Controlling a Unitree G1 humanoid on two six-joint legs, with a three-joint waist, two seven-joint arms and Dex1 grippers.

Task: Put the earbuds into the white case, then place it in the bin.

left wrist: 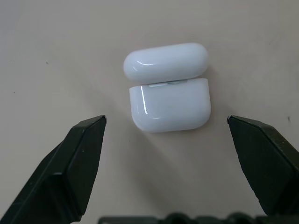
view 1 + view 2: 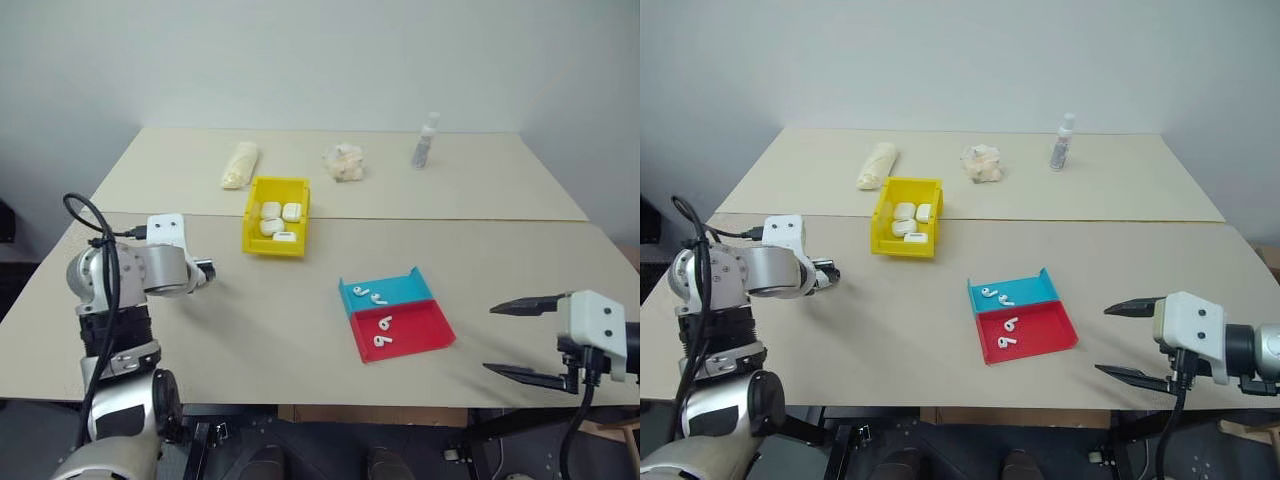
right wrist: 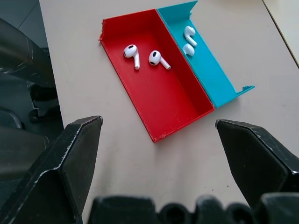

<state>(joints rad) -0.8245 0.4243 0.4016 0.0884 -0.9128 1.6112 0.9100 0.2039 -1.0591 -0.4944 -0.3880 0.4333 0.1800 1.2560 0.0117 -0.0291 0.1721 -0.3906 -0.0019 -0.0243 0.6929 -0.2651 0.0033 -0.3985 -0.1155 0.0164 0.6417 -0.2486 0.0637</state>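
I should lower my left gripper before closing on the case. Its fingers stop above the white case (image 1: 172, 105) in the left wrist view, so they would miss it if I closed now.
The white case (image 1: 169, 99) lies on the table with its lid hinged open. My left gripper (image 1: 166, 119) hangs open just over it, one finger on either side and neither touching. In the head views this gripper (image 2: 203, 270) sits left of the yellow bin (image 2: 272, 247), which holds several white cases. Two earbuds (image 3: 142, 56) lie in the red half of the tray (image 3: 173, 100) and two more (image 3: 188, 41) in the blue half. My right gripper (image 2: 489, 339) is open and empty, above the table's front edge to the right of the tray.
At the back of the far table lie a cream roll (image 2: 240, 163), a crumpled paper wad (image 2: 344, 161) and a small bottle (image 2: 426, 142). A seam between the two tables runs beneath the bin.
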